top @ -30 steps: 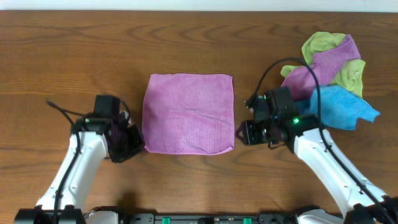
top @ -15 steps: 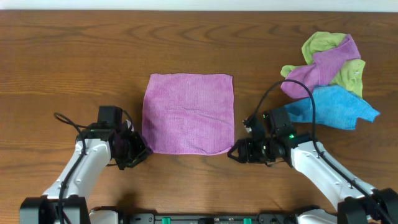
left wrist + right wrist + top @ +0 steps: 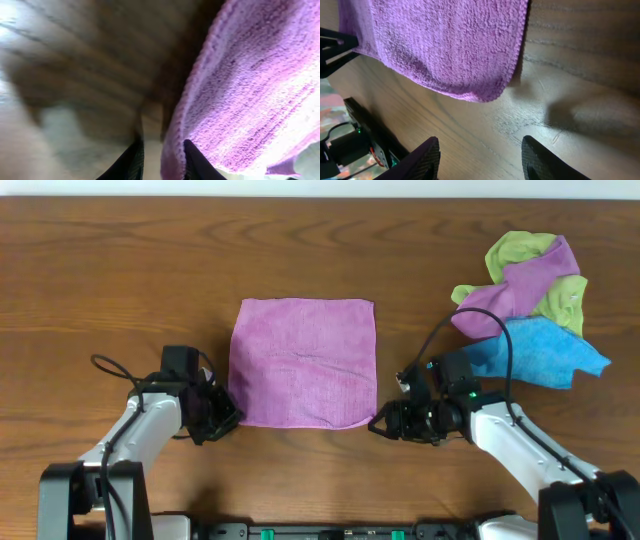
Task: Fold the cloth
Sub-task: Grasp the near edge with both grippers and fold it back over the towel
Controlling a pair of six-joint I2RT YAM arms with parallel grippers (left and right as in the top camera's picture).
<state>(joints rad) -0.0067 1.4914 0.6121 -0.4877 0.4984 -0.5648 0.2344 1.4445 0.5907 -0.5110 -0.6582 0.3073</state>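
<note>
I will next use my right gripper to grab the purple cloth (image 3: 305,360) by the near corner (image 3: 369,420) just ahead of it. Then both near corners of the cloth can be folded over together.
A purple cloth (image 3: 305,360) lies flat and square on the wooden table (image 3: 120,270). My left gripper (image 3: 226,418) is low at the cloth's near-left corner. In the left wrist view its jaws (image 3: 162,162) stand narrowly apart with the cloth's edge (image 3: 172,145) between them, against the right finger, and bare wood shows beside the left finger. My right gripper (image 3: 378,424) is low just off the near-right corner. In the right wrist view it (image 3: 480,160) is part open and empty, with the cloth's corner (image 3: 480,92) just ahead of the fingertips.
A pile of crumpled cloths (image 3: 530,310), green, purple and blue, lies at the back right, behind my right arm. The left arm's black fingers (image 3: 335,47) show at the far edge of the right wrist view.
Both arms have come down and in toward the cloth's near corners. The left gripper has reached the near-left corner, the right one the near-right corner. The cloth has not moved.
</note>
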